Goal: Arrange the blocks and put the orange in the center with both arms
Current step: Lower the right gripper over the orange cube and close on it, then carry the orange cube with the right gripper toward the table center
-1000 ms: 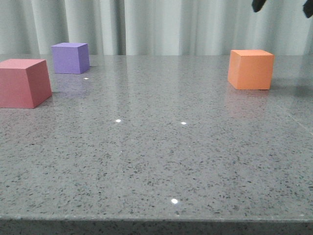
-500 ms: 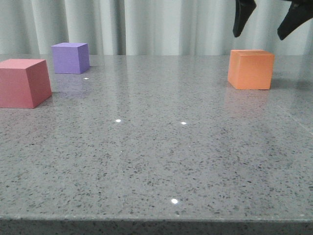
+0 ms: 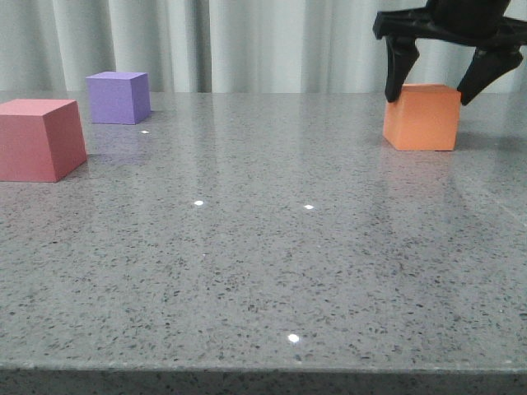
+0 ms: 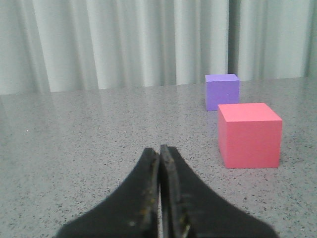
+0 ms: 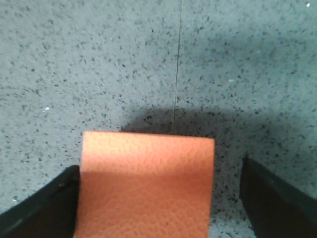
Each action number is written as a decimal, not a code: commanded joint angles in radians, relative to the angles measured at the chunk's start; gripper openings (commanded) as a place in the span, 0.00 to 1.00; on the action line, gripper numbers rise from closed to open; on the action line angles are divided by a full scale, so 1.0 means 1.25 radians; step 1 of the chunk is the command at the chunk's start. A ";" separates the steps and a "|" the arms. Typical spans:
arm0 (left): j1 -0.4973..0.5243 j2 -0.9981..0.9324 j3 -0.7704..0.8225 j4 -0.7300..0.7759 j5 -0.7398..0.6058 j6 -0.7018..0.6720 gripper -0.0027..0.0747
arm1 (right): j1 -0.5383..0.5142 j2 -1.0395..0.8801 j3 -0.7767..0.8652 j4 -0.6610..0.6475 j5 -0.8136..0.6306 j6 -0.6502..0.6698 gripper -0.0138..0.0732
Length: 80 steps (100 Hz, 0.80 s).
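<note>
The right gripper's fingers reach down beside the upper sides of the orange cube, so the right gripper should close on the cube.
The orange cube [image 3: 422, 118] rests on the table at the right rear. My right gripper [image 3: 435, 92] hangs open over it, one finger at each side of its top; in the right wrist view the orange cube [image 5: 146, 186] fills the space between the fingers, with a gap on one side. The red-pink cube [image 3: 39, 138] sits at the far left and the purple cube [image 3: 119, 97] behind it. In the left wrist view my left gripper [image 4: 159, 151] is shut on nothing, low over the table, with the red-pink cube [image 4: 249, 135] and the purple cube [image 4: 222, 91] ahead of it.
A grey speckled table [image 3: 272, 247] stretches from the near edge to a pale curtain [image 3: 247, 41] at the back. A thin seam line [image 5: 177, 64] crosses the tabletop beyond the orange cube.
My right gripper has come down from the top right of the front view to straddle the top of the orange cube. The cubes have not moved.
</note>
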 commanded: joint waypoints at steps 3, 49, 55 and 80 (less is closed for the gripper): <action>0.001 -0.029 0.033 -0.008 -0.063 -0.002 0.01 | 0.003 -0.030 -0.027 -0.007 -0.017 -0.004 0.84; 0.001 -0.029 0.033 -0.008 -0.063 -0.002 0.01 | 0.059 -0.063 -0.075 -0.006 0.010 0.002 0.60; 0.001 -0.029 0.033 -0.008 -0.063 -0.002 0.01 | 0.090 -0.060 -0.100 -0.007 0.012 0.023 0.60; 0.001 -0.029 0.033 -0.008 -0.063 -0.002 0.01 | 0.224 0.019 -0.241 -0.082 0.024 0.177 0.60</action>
